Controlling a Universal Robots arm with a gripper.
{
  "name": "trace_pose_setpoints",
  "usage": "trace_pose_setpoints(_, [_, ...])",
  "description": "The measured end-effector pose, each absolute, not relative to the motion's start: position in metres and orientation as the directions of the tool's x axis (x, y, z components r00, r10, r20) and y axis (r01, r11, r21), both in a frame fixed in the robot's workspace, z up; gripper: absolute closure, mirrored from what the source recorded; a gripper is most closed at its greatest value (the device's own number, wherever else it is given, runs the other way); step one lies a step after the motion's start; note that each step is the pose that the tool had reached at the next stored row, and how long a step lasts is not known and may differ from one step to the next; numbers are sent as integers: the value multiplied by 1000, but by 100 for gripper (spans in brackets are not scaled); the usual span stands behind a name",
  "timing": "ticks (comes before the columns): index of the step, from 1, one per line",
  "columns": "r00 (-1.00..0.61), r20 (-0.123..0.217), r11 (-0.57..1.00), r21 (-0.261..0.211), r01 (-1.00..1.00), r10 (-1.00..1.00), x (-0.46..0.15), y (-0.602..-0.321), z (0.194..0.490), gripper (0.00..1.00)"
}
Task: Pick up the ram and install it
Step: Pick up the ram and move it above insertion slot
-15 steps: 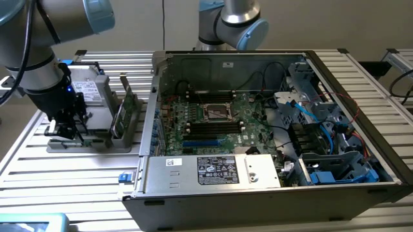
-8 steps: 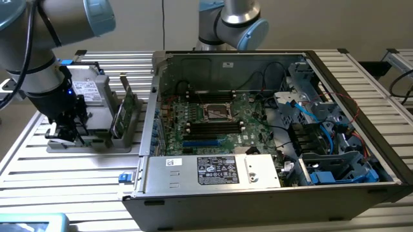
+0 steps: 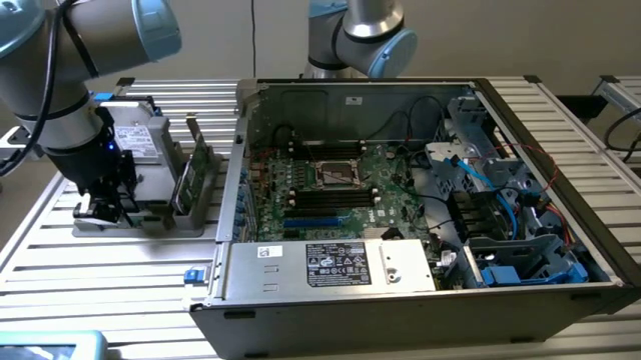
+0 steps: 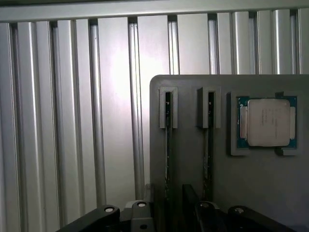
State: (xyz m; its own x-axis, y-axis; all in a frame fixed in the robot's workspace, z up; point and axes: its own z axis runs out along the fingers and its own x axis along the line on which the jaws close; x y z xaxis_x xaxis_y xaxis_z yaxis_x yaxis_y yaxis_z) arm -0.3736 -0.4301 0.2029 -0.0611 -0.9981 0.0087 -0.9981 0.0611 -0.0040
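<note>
The holder's slotted post wraps the ram's end, so I will grab the ram next by its upper edge, near the middle of that edge.
Two ram sticks stand on edge in a grey holder (image 3: 150,217) on the slatted table, at the exterior view's left of the computer case. Edge-on in the wrist view, they are ram stick one (image 4: 167,145) and ram stick two (image 4: 208,145), each in its own slot. In the exterior view they are thin green boards (image 3: 185,178). My gripper (image 3: 100,210) hangs low over the holder's end, away from the case. In the wrist view, its dark fingers (image 4: 104,216) stand apart around the left stick's near end only, the gripper (image 4: 171,220) open and holding nothing. The motherboard (image 3: 331,187) lies in the open case with its black slots (image 3: 331,196).
A processor chip (image 4: 267,122) sits in a recess of the holder beside the sticks. A drive (image 3: 135,139) rests at the holder's far end. The case's metal walls (image 3: 320,270), cables and blue drive bays (image 3: 511,225) surround the motherboard. My own arm's base (image 3: 361,37) stands behind the case.
</note>
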Motion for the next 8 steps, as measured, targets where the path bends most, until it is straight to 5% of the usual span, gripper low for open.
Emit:
trace_pose_setpoints(5, [-61,9,61,-4,-998,-998,-374,-430,199,66])
trace_pose_setpoints(8, [-61,9,61,-4,-998,-998,-374,-431,205,78])
